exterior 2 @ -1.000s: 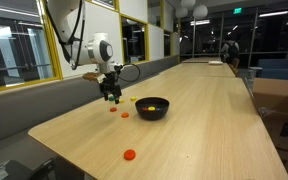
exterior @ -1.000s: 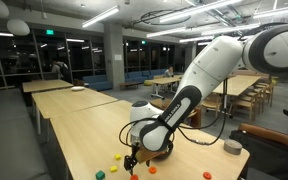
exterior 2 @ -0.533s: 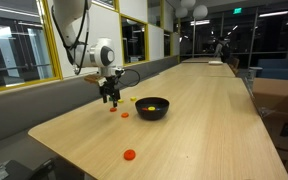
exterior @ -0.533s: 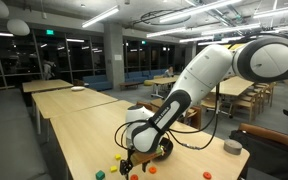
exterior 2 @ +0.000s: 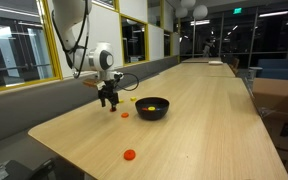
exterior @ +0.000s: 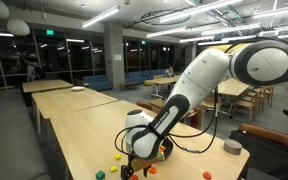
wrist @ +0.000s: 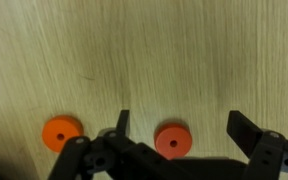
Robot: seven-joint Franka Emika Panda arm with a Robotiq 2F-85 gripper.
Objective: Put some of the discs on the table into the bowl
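My fingers straddle the red disc toward the wrist view's bottom but are still above it. It is too early to close, so my gripper lowers next.
My gripper (wrist: 182,125) is open and hangs low over the pale wood table (exterior 2: 209,135). In the wrist view a red disc (wrist: 171,141) lies on the table between the two fingers, untouched. An orange disc (wrist: 61,131) lies to its left, outside the jaws. In an exterior view the gripper (exterior 2: 108,99) is left of the black bowl (exterior 2: 152,109), which holds a yellow piece. A red disc (exterior 2: 124,115) lies close by and an orange disc (exterior 2: 130,155) lies nearer the table's front. In an exterior view the gripper (exterior: 130,164) is among yellow (exterior: 116,157) and green (exterior: 99,174) cubes and red (exterior: 112,170) discs.
A grey round puck (exterior: 232,147) sits near the table's edge, beyond the arm. Another small disc (exterior: 207,175) lies near the front edge. More long wooden tables (exterior: 59,92) stand farther back. A glass wall (exterior 2: 24,50) runs along one side of the table.
The gripper has come down closer to the table over the discs. The jaws stay open. Discs and bowl have not moved.
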